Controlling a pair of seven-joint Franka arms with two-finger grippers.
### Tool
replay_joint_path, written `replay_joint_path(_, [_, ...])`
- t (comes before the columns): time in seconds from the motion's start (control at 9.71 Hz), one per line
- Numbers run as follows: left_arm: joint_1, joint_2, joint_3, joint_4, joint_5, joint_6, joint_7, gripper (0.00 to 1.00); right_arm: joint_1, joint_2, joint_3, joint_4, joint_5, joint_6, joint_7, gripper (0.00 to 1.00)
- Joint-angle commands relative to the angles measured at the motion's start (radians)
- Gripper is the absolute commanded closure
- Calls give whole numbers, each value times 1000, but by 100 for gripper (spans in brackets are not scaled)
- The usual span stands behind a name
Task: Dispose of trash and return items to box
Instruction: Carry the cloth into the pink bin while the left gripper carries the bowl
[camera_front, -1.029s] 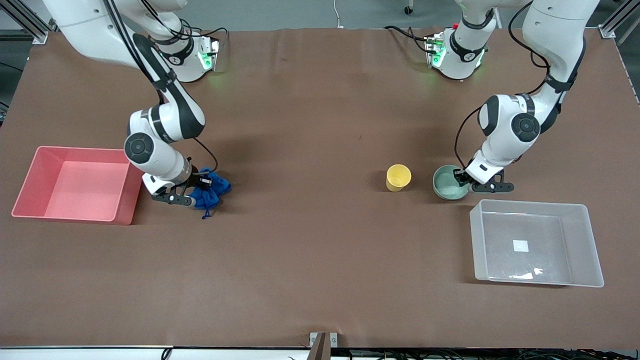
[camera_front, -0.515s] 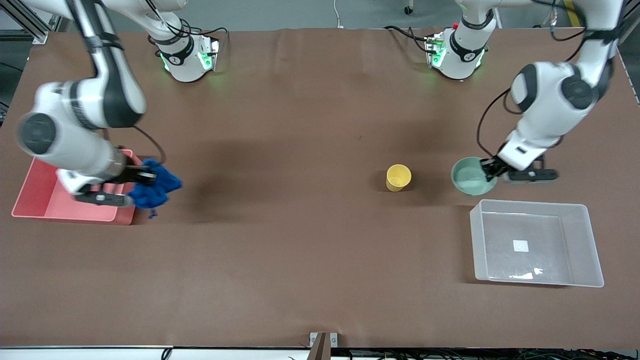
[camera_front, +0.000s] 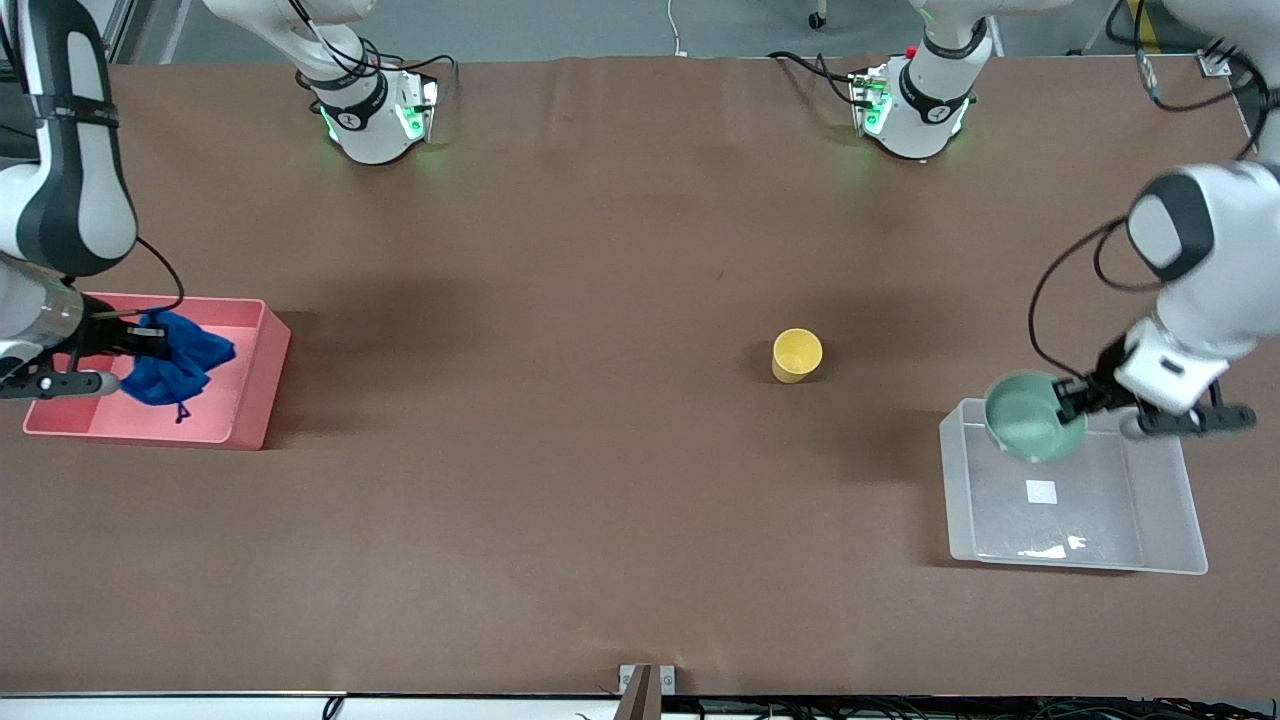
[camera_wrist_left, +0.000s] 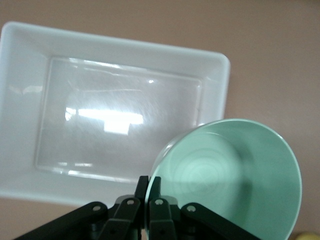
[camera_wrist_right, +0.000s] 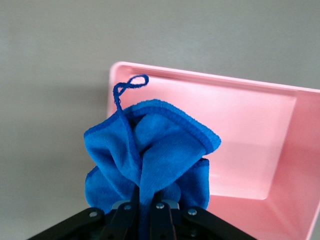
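Note:
My left gripper holds the mint-green bowl, which sticks out past the clear box's corner rim, so I need to lower it about 15 cm and move it about 8 cm inward, over the box's bottom, before letting go.
My right gripper is shut on the blue cloth and holds it up over the pink bin; its string dangles. In the right wrist view the cloth bunches over the gripper above the pink bin. My left gripper is shut on the rim of the mint-green bowl and holds it, tilted, over the clear box. The left wrist view shows the bowl, the gripper and the box below. The yellow cup stands upright mid-table.
The pink bin stands at the right arm's end of the table and the clear box at the left arm's end. The brown table spreads between them around the cup.
The right gripper has carried the cloth from the table to over the pink bin. The left gripper has lifted the bowl and carried it to over the clear box.

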Motion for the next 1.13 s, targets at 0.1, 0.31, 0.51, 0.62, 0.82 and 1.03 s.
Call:
replay_joint_path(0.1, [10,277,84,269,-105,-51,159,100,-28,39,-22,-130,7,199,-91,96])
replay_joint_path(0.31, [27,339,98,272,-113,-49,234,100,-39,75,-23,-149,7,242,-94,90])
replay_joint_path(0.51, [25,380,98,271,-139,-42,242,100,-56,92,-23,-197,7,307,-138,16])
replay_joint_path(0.62, [28,400,98,272,-139,-35,247,99,-53,86,-22,-199,7,304,-140,0])
replay_joint_path(0.82, [24,428,98,265,-141,38,250,97,-28,-19,-11,-178,7,211,-126,0])
replay_joint_path(1.03, [25,440,98,260,-136,48,254,87,-51,-105,120,-67,6,23,110,0])
